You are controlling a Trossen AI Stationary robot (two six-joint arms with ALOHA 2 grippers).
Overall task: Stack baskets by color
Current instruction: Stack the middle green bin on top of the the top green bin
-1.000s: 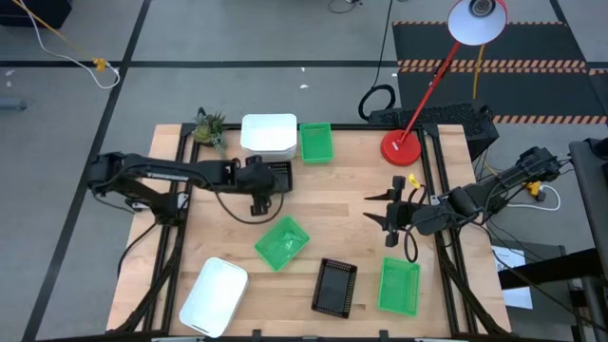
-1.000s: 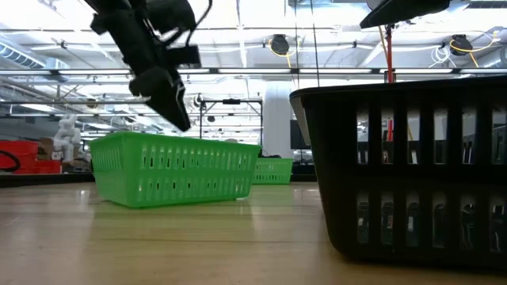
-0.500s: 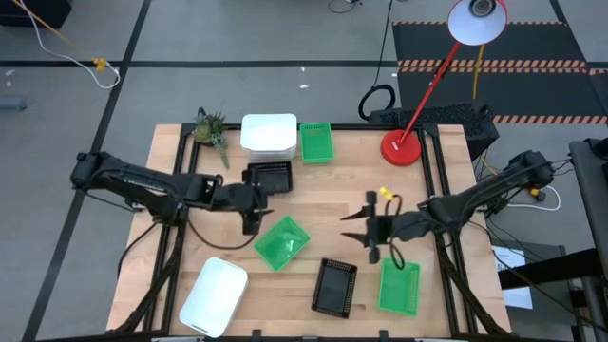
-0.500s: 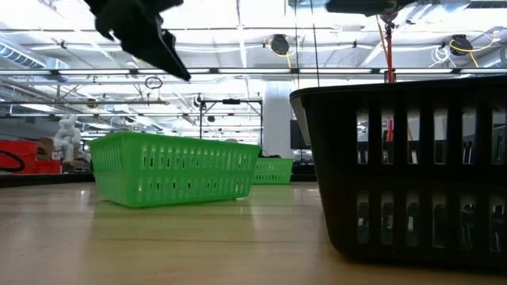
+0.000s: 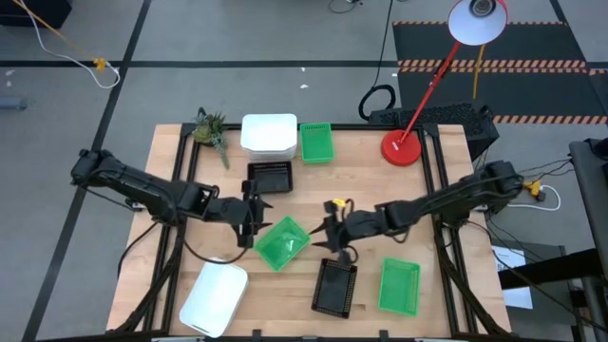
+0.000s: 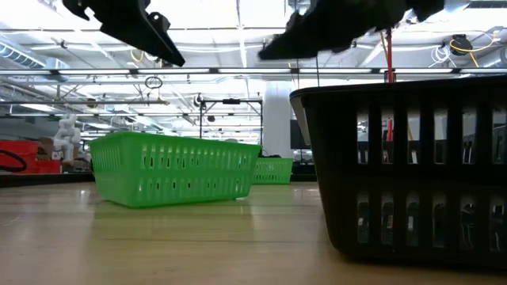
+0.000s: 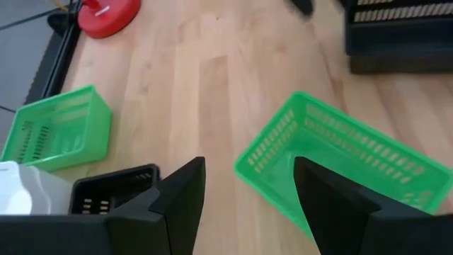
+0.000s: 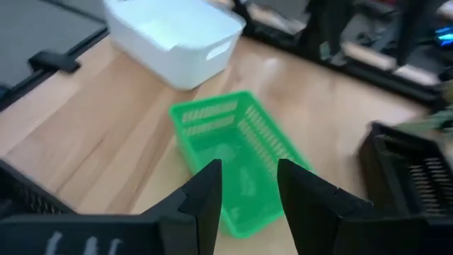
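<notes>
The green mesh basket should go into the green basket [image 5: 316, 143] beside the white stack, so my left gripper will next grab the green mesh basket by its rim near a corner [image 5: 259, 251] to stack it there.
A green mesh basket [image 5: 282, 241] rests flat on its base at the table's middle, turned askew; it also shows in the wrist views [image 7: 340, 177] [image 8: 233, 156]. My left gripper [image 5: 249, 220] hangs open just left of it, pointing at it from above the table [image 7: 248, 205]. My right gripper [image 5: 329, 236] hangs open just right of it, fingers on either side of its near corner in the right wrist view [image 8: 249, 198], touching nothing. A black mesh basket [image 5: 334, 286] and another green one [image 5: 399, 286] stand near the front edge.
At the far edge stand stacked white baskets [image 5: 269, 134], a green basket [image 5: 316, 142] and, a little nearer, a black basket [image 5: 270, 177]. A white basket [image 5: 214, 296] sits at the front left corner. A red lamp base [image 5: 401, 148] and a plant sprig [image 5: 209, 126] stand far back.
My left gripper has drawn away from the far black basket toward the near edge and risen, ending beside the middle green basket. My right gripper has swept from the table's right side toward the left, sinking, up to the same basket. No basket has moved.
</notes>
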